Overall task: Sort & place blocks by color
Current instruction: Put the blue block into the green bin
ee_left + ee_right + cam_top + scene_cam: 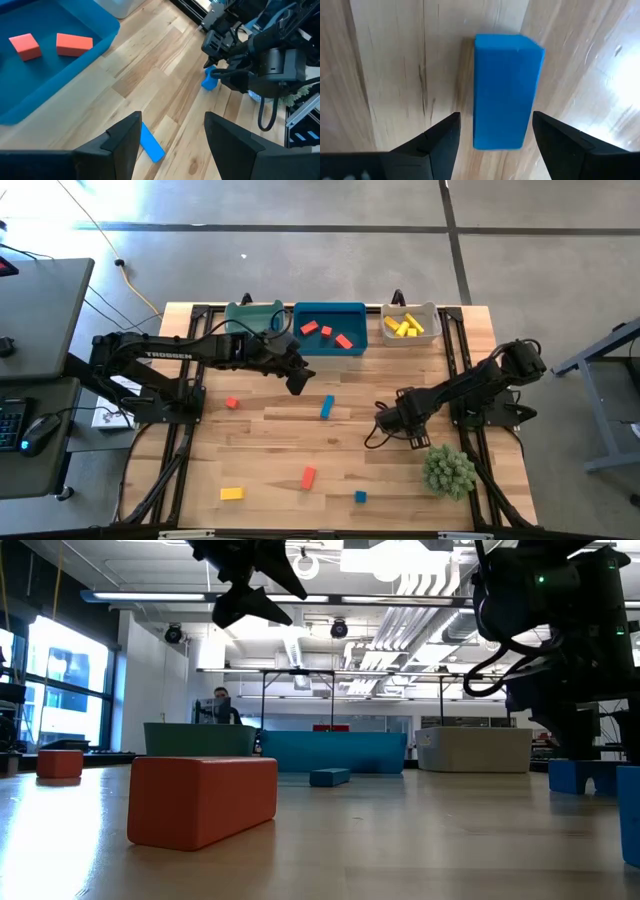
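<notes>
I will close my right gripper now, because my fingers reach down on either side of the blue block (505, 90). Closing now would hold it.
My right gripper (383, 423) (495, 116) is open and low over the table's right half. Its fingers stand on either side of a blue block (505, 90) (209, 81) that rests on the wood; I see no touch. My left gripper (297, 384) (172, 120) hangs open in the air near the blue bin (329, 350), above a blue bar (327, 407) (150, 142) lying on the table. The blue bin holds three red blocks (326, 332). Yellow blocks (403, 326) lie in the grey-white bin (432, 310). The teal bin (250, 314) stands left of the blue one.
Loose on the table are a red cube (232, 402), a red bar (308, 477) (200, 798), a yellow block (232, 493) and a blue cube (360, 496). A spiky green plant (448, 470) stands near the right gripper, toward the near right corner. Bare wood lies between the arms.
</notes>
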Controlling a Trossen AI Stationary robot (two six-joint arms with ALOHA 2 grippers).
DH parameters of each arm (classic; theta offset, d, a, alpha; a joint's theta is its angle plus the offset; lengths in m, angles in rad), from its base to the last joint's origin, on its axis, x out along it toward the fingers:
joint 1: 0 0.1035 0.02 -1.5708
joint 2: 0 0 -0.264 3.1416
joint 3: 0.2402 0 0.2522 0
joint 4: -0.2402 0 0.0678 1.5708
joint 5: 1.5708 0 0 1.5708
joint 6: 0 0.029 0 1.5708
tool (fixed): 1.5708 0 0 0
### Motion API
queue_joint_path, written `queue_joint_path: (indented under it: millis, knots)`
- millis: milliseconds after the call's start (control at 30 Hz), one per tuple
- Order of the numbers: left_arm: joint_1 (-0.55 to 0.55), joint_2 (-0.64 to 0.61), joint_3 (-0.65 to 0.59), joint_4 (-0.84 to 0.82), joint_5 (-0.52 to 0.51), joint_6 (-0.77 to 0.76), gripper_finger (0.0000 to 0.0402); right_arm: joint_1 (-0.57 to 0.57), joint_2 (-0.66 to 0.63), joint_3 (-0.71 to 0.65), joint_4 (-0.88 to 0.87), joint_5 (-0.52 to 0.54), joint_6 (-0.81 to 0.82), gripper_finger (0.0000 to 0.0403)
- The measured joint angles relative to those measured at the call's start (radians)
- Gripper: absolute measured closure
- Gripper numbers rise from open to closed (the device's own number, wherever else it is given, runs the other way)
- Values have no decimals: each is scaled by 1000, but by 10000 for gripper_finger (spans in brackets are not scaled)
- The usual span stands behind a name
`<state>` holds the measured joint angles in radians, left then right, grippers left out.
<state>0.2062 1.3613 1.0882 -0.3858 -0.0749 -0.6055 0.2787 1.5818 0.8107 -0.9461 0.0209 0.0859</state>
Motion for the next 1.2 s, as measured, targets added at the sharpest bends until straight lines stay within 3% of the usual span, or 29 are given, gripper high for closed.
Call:
queue_joint_path:
  millis: [200,500,800,1000,1200]
  knots:
    - [-5,0,0,0,-37,-20,197,-27,0,-2,23,0,-8,179]
    - [-5,0,0,-7,-42,-48,197,-64,0,-1,21,-21,-16,299]
    - [-4,0,0,-7,-41,-35,197,-109,1,28,25,-60,-26,299]
    - [4,0,0,-7,-41,14,197,-140,1,158,21,-59,-15,299]
    - [51,0,0,-7,-30,-70,197,-182,1,307,21,-30,40,299]
